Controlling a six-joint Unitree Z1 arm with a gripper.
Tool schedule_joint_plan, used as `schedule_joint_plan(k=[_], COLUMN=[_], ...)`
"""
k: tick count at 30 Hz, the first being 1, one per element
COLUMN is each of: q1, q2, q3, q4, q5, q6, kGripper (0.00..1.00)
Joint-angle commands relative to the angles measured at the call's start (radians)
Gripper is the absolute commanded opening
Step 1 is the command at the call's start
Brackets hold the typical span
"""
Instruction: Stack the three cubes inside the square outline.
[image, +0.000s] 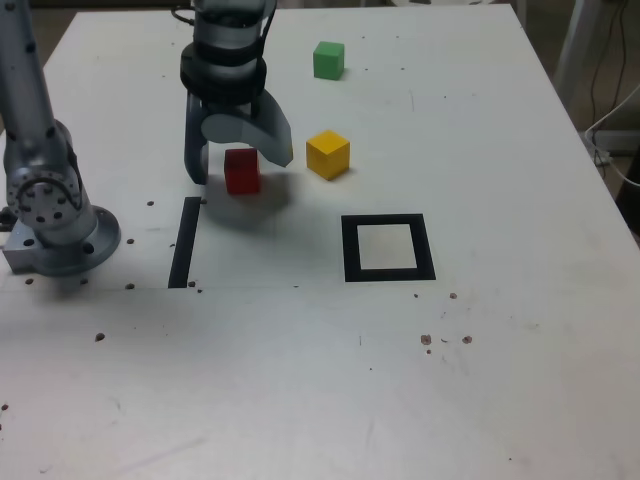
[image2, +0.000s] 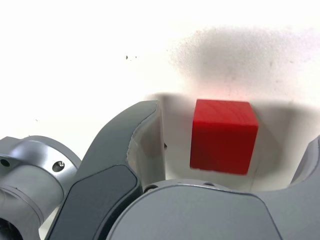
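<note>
My gripper's fingers reach down on both sides of the red cube. My gripper should close on it now, as closing now would hold the cube.
The red cube (image: 242, 170) (image2: 223, 135) rests on the white table between the two grey fingers of my gripper (image: 240, 162) (image2: 227, 147). The gripper is open, and the wrist view shows a gap between one finger (image2: 142, 132) and the cube's side. In the exterior view, the yellow cube (image: 328, 154) stands just to the right of the gripper and the green cube (image: 328, 60) lies farther back. The square outline (image: 350, 248), black tape with a white centre, lies nearer the front and to the right of the red cube, with nothing in it.
A straight black tape strip (image: 184, 242) runs just in front of the gripper, toward the exterior view's left. The arm's grey base (image: 50, 215) stands at the left edge. Small dark specks (image: 440, 340) dot the table (image: 300, 380).
</note>
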Motion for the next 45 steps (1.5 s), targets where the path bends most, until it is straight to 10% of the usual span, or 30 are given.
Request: schedule_joint_plan(k=[1, 15, 45], q1=[0.008, 0.018, -0.031], q2=[0.024, 0.052, 0.008], q3=[-0.006, -0.009, -0.044], q4=[-0.009, -0.077, 0.013], q5=[-0.003, 0.009, -0.033], q6=[0.005, 0.024, 0.024], kGripper=[0.88, 0.28, 0.28])
